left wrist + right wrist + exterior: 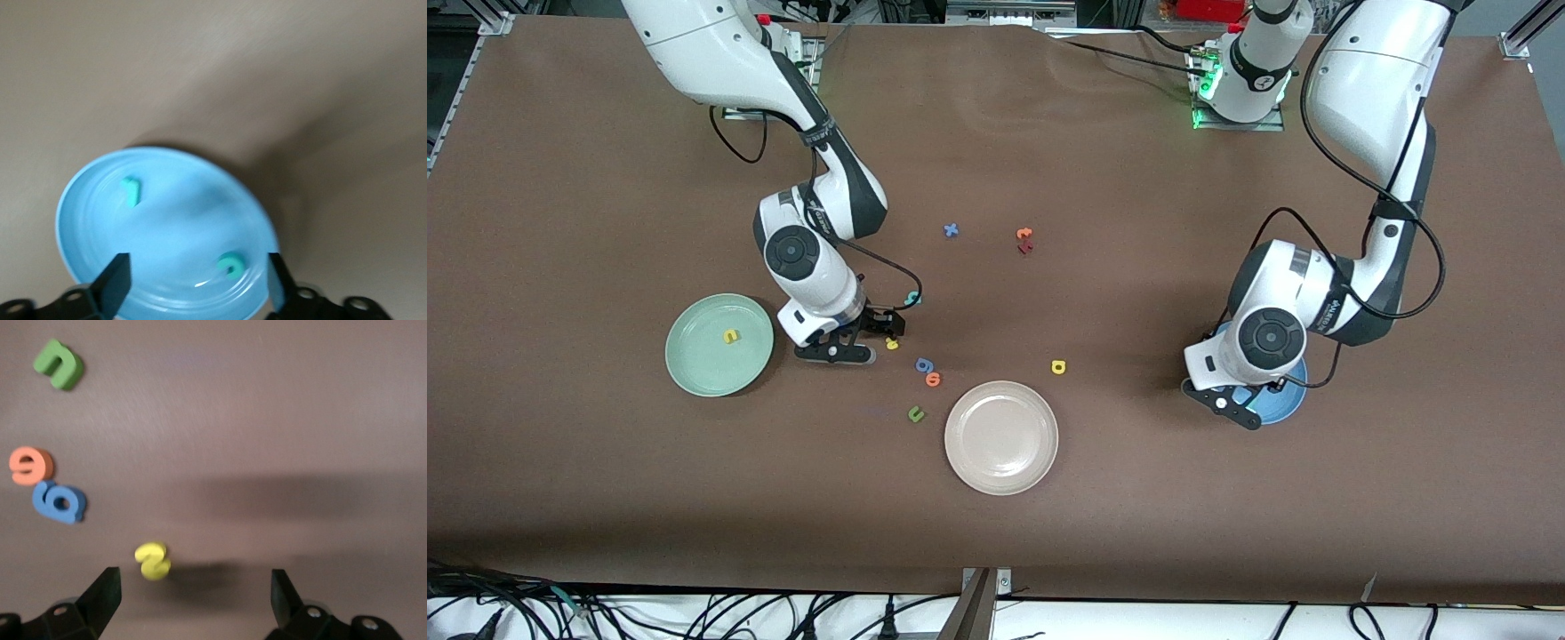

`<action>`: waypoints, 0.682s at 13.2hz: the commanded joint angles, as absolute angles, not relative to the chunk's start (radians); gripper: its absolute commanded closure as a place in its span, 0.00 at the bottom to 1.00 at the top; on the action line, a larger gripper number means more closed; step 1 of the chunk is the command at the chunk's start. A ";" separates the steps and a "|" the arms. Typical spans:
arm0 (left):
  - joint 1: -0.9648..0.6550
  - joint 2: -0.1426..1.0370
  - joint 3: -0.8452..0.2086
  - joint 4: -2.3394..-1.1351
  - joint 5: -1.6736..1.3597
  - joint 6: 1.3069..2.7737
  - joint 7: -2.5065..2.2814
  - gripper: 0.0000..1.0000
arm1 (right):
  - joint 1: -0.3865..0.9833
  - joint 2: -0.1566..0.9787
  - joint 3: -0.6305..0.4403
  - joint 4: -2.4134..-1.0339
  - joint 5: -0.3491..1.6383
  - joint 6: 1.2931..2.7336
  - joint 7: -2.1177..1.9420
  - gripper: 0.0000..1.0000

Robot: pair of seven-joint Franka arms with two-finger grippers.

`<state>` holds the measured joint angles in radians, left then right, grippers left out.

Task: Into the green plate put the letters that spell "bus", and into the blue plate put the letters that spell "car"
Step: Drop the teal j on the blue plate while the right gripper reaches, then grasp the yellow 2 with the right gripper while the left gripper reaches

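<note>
My right gripper should move about 3 cm toward the yellow "s" and lower about 2 cm before it closes on the "s", since its fingertips still stop short of the "s".
My left gripper [195,283] hangs open over the blue plate [87,200], which shows only partly under the wrist in the front view [1288,402]. A teal "r" [131,190] and a teal "c" [231,265] lie in that plate, the "c" loose between the fingers. The yellow "a" [1058,366] lies on the table beside the beige plate. The green plate [694,369] holds a yellow "u" [731,336]. My right gripper [195,597] is open and low, just beside the green plate, with the yellow "s" [153,561] ahead of its fingers. A teal "b" [912,299] lies close by.
A blue "g" [60,501], an orange "e" [30,465] and a dark green "u" [59,364] lie near the "s". The beige plate [1000,436] sits nearer the camera. A blue "x" [951,230] and orange and red letters [1024,240] lie farther back.
</note>
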<state>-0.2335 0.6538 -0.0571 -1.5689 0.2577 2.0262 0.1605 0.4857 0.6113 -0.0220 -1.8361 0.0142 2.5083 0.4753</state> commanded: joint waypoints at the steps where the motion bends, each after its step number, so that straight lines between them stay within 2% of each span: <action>1: -0.343 0.704 -0.063 -1.459 0.268 2.019 0.131 0.00 | 0.500 0.670 -0.026 -1.770 -0.041 2.516 0.424 0.01; 4: -0.394 0.796 -0.072 -1.349 0.219 2.049 0.094 0.00 | 0.514 0.684 -0.026 -1.770 -0.038 2.533 0.402 0.01; 5: -0.396 0.810 -0.102 -1.341 0.177 2.077 0.081 0.00 | 0.514 0.684 -0.025 -1.770 -0.038 2.533 0.388 0.01; 9: -0.402 0.868 -0.112 -1.341 -0.046 2.253 0.074 0.00 | 0.515 0.689 -0.011 -1.770 -0.037 2.533 0.377 0.01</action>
